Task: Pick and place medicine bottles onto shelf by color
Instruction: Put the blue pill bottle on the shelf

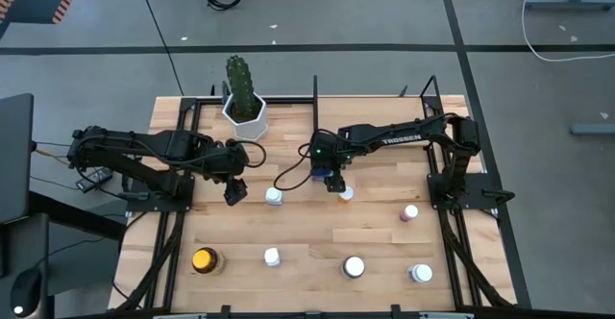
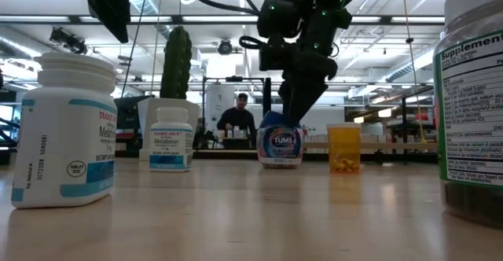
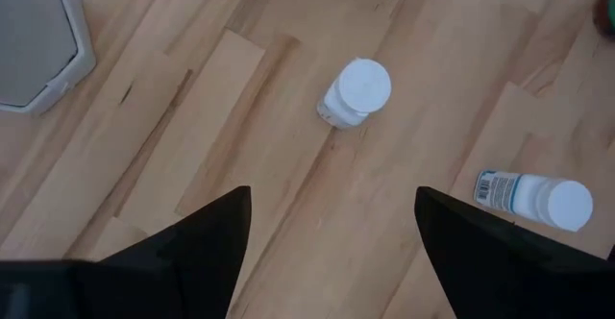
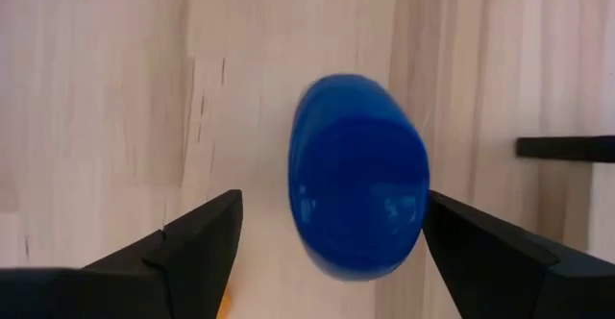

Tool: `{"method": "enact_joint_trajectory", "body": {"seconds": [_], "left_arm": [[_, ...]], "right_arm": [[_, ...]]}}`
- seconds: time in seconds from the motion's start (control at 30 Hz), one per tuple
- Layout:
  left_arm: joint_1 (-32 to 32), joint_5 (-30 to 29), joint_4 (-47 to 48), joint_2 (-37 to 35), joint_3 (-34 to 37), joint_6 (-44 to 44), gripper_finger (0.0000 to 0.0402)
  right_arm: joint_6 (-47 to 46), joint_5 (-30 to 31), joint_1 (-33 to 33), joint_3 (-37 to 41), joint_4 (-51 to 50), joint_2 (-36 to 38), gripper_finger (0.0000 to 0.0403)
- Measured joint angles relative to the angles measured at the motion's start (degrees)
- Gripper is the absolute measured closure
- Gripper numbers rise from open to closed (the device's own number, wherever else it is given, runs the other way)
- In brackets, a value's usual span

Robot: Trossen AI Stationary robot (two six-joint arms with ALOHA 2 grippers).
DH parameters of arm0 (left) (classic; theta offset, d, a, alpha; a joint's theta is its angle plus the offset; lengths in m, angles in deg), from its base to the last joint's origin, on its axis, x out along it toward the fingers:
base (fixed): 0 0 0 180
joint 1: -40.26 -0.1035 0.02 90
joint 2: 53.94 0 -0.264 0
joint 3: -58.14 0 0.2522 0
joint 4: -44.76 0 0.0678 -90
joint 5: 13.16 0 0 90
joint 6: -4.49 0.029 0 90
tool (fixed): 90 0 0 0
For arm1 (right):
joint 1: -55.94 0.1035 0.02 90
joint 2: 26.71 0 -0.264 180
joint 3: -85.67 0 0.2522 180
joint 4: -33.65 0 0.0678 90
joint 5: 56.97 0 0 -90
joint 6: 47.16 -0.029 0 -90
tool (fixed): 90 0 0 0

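Observation:
The blue bottle should be grabbed next by its blue cap (image 1: 322, 173) (image 4: 357, 213) with my right gripper, so that it can go on the shelf by color.
A blue-capped medicine bottle (image 2: 280, 145) stands upright on the wood at the table's middle, toward the far side. My right gripper (image 4: 332, 204) hangs over it, open, fingers pointing steeply down on either side of the blue cap (image 4: 357, 213). My left gripper (image 1: 233, 192) hovers open above the table's left half, nothing between its fingers. Just to its right stands a white bottle (image 3: 356, 93). Other medicine bottles stand about: an orange one (image 1: 346, 193), a pink one (image 1: 410, 212), an amber one (image 1: 204, 259). The shelf's thin black posts (image 1: 315, 90) rise at the far edge. My right gripper comes at the blue cap from above, one finger on each side. A clear gap shows beside one finger (image 4: 207, 228). The other finger (image 4: 461, 228) stands right at the cap's edge, and whether it touches I cannot tell. The bottle rests upright on the wood.
A cactus in a white hexagonal pot (image 1: 244, 103) stands at the far left of centre. More white-capped bottles (image 1: 354, 266) line the near side. Black frame rails (image 1: 452, 180) run along both sides. Bare wood lies between the two rows of bottles.

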State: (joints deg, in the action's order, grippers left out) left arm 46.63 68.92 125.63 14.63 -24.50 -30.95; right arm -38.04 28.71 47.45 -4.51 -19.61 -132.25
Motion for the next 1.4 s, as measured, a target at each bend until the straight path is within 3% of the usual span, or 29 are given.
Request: {"method": "enact_joint_trajectory", "body": {"seconds": [0.37,0.9,1.13,1.4], "left_arm": [[0.0,0.0,-0.02,0.0,0.0,-0.33,0.0104],[-0.02,0.0,-0.02,0.0,-0.02,-0.39,0.0104],[0.0,0.0,-0.02,0.02,-0.02,0.0,0.0104],[-0.02,0.0,-0.02,0.02,-0.04,0.0,0.0104]], "right_arm": [[-0.16,0.33,0.15,0.0,1.56,0.0,0.0089],[-4.3,1.07,0.15,0.0,2.85,0.0,0.0207],[-5.29,1.07,0.15,-1.6,-4.6,1.35,0.0194],[-9.08,1.54,-1.69,-1.72,-11.32,10.81,0.0199]]}}
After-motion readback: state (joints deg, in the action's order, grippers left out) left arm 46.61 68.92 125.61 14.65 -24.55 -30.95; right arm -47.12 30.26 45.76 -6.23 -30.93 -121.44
